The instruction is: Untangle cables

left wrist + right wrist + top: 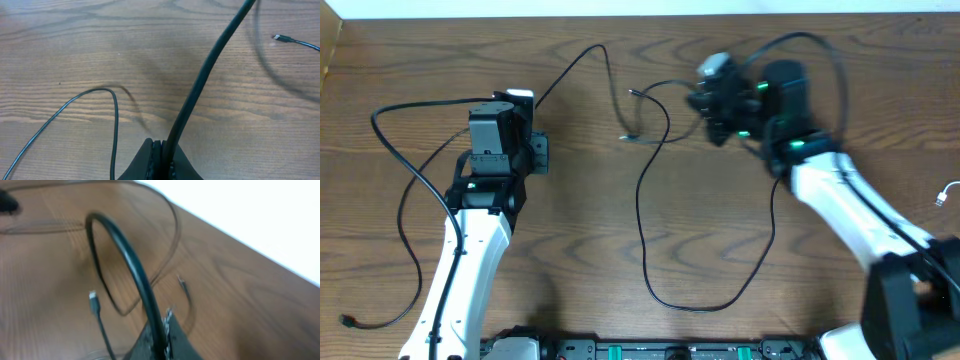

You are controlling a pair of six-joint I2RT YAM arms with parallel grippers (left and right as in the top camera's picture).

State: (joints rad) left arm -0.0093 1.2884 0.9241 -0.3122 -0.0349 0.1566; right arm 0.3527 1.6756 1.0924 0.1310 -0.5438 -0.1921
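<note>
My left gripper is ready to open now. My fingers hold the black cable (566, 73) (210, 62) over open tabletop, so the cable would drop and stay there if I opened now.
A long black cable (642, 205) loops across the middle of the table, with plug ends (632, 92) near the top centre. Another stretch of black cable (392, 170) curves down the left side to a plug (347, 321). My left gripper (528, 108) is shut on a black cable (200, 80) that rises from its jaws (161, 148). My right gripper (706, 100) is shut on a black cable (131, 265) at its jaws (165, 326); two plug ends (93, 297) lie just beyond it. A short white cable end (947, 194) shows at the right edge.
The table is brown wood (570, 230). The thicker black cable fixed to the right arm (825, 50) arcs above that arm. A white wall edge (260, 215) borders the table's far side.
</note>
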